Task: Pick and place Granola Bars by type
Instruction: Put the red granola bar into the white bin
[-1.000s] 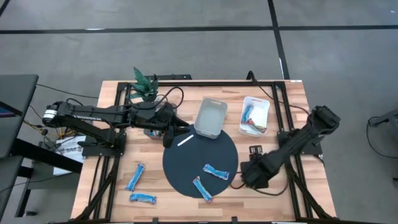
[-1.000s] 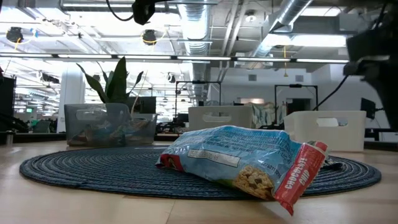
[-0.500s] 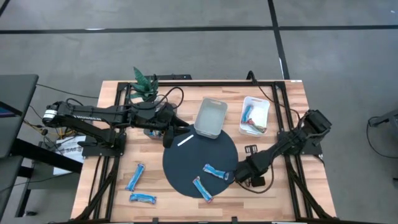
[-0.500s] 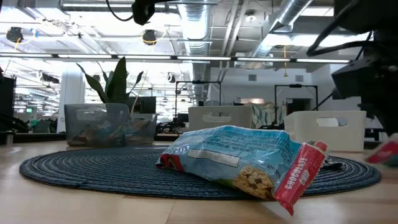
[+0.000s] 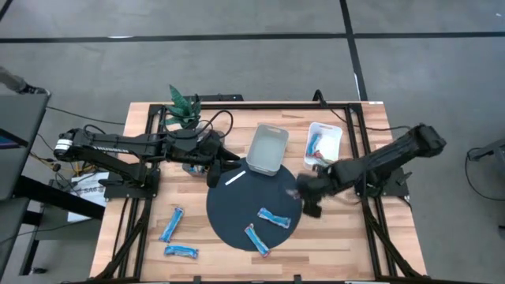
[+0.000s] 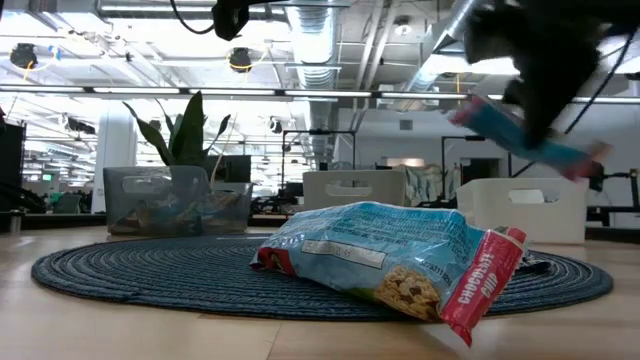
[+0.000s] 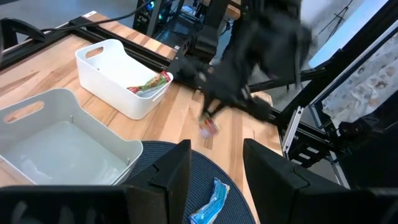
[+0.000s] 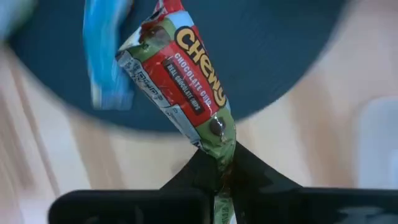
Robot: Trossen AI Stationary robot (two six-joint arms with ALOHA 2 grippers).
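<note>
I need to move the granola bar [image 5: 293, 194] to the white bin [image 5: 324, 142] with my right gripper before I let go of the bar. The bar is hanging over the mat's edge, short of the bin.
My right gripper [image 5: 304, 196] hangs above the right rim of the dark round mat [image 5: 237, 207], shut on a red-and-green "Chewy" granola bar [image 8: 180, 81]; the bar also shows in the low view [image 6: 520, 135]. Two blue bars [image 5: 274, 218] [image 5: 256, 239] lie flat on the mat. Two more blue bars [image 5: 172, 224] [image 5: 181, 252] lie on the wood at the near left. My left gripper [image 5: 211, 175] waits, open and empty, at the mat's far-left rim. My right gripper pinches the bar around its middle [image 8: 221, 155] between its two fingers. The rest of the bar sticks out past the fingertips. The bar is lifted clear of the table and mat, tilted in the low view.
A clear bin [image 5: 268, 148] and a white bin [image 5: 323, 146] holding multicoloured bars stand beyond the mat. A third bin [image 6: 175, 200] with bars sits by my left arm. A thin white stick [image 5: 235, 178] lies on the mat's far edge. A plant [image 5: 183, 102] stands at the far left.
My right gripper has first gone a little toward the table's left edge, then risen and gone toward the far edge. The multicoloured bar has gone with it, from low near the table to well above the mat.
</note>
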